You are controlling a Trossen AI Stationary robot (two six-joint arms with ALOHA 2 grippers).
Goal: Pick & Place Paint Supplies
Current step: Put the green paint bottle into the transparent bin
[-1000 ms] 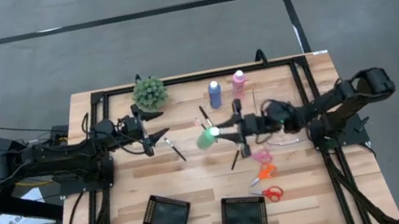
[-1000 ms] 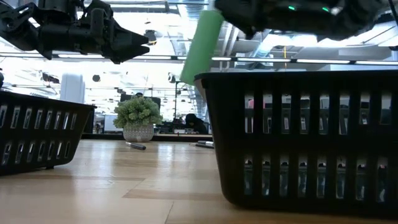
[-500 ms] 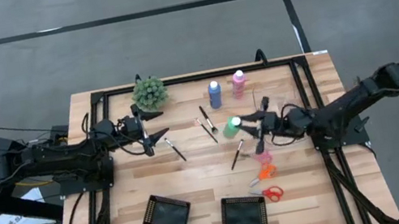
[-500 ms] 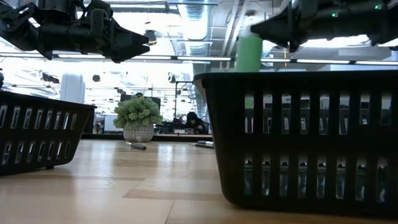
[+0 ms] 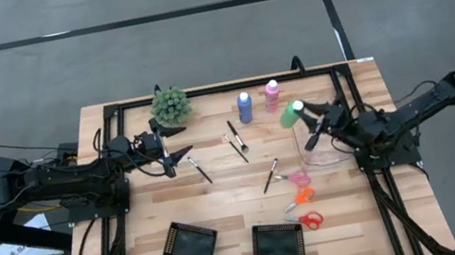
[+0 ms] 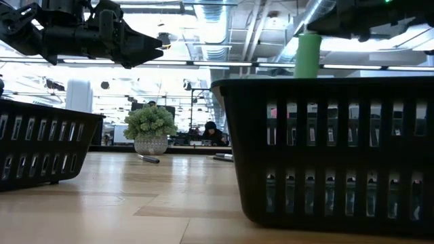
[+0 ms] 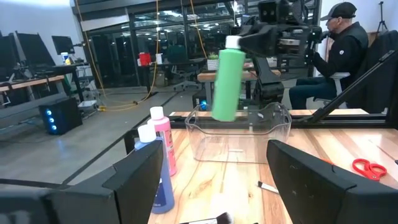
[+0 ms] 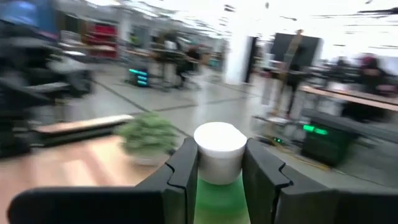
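I need to keep the green bottle (image 5: 289,116) in my right gripper and lower it about 12 cm first, because it is still hanging in the air by the clear bin (image 5: 297,141) and would fall if I opened now.
My right gripper (image 5: 303,113) is shut on the green bottle (image 5: 289,116), which hangs in the air by a clear bin (image 7: 239,132), as the left wrist view shows (image 7: 226,78). The blue bottle (image 5: 246,107) and pink bottle (image 5: 272,92) stand on their bases near the far edge. Thin brushes (image 5: 234,136) (image 5: 272,176) (image 5: 200,170) lie flat mid-table. Pink (image 5: 297,177), orange (image 5: 301,196) and red (image 5: 307,219) scissors lie right of centre. My left gripper (image 5: 182,145) hovers open left of the brushes. My right gripper pinches the green bottle at its top end, one finger (image 8: 183,169) on each side, at and just below the white cap (image 8: 219,149). The fingers come about level from the table's right. The bottle is lifted clear and hangs nearly upright below them (image 6: 308,55).
A bushy green plant ball (image 5: 171,105) stands near the far-left corner. Two black square trays (image 5: 191,245) (image 5: 278,242) sit near the near edge. A black frame rail (image 5: 202,91) borders the tabletop. A person sits beyond the table (image 7: 339,50).
My right gripper has carried the green bottle from over the table's middle toward the right and slightly toward the far edge. The bottle has swung from a tilt to nearly upright. The gripper has stayed shut on it.
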